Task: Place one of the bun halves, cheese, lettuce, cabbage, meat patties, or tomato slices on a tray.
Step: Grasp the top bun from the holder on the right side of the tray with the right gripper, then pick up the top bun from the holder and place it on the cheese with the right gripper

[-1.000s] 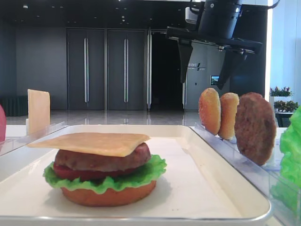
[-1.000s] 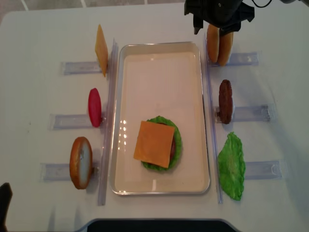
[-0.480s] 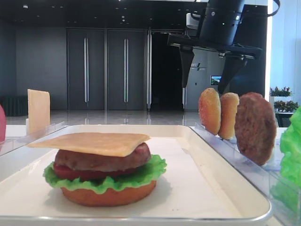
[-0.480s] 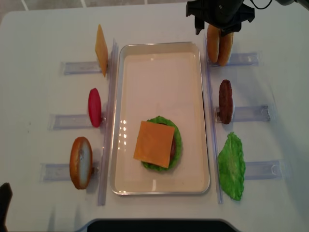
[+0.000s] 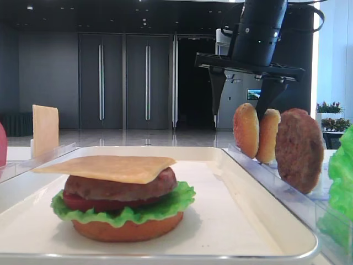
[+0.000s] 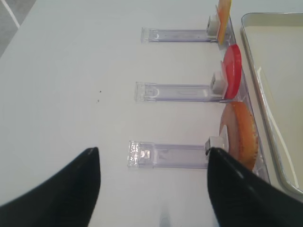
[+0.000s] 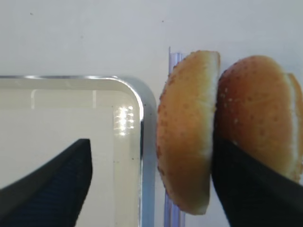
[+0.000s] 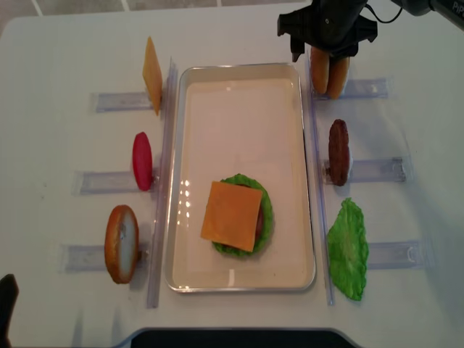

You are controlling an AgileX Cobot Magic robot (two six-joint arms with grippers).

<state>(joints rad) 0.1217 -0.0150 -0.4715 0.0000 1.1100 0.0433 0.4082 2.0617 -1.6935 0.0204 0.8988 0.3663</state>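
The right gripper needs to pinch the golden bun half by its upper edge (image 8: 319, 69) next, because its twin (image 8: 338, 77) stands close beside it in the rack.
Two bun halves stand on edge in a clear rack at the tray's far right corner, the nearer one (image 7: 187, 132) (image 8: 319, 71) beside its twin (image 7: 258, 113). My right gripper (image 7: 151, 142) (image 5: 242, 107) is open and straddles the nearer half. One finger (image 7: 52, 184) hangs over the tray's rim, well clear of the bun. The other (image 7: 255, 194) is wedged between the two halves. The white tray (image 8: 243, 67) holds a stacked burger topped with cheese (image 8: 232, 216). My left gripper (image 6: 150, 156) is open above a rack on the left, holding nothing.
Racks on the right carry a meat patty (image 8: 338, 151) and lettuce (image 8: 348, 250). Racks on the left carry a cheese slice (image 8: 152, 75), a tomato slice (image 8: 142, 161) and an orange-brown bread round (image 8: 121, 243). Clear strips (image 8: 163, 181) run along both long sides of the tray.
My right gripper has come down so that its fingers now flank the nearer bun half. Nothing else has moved.
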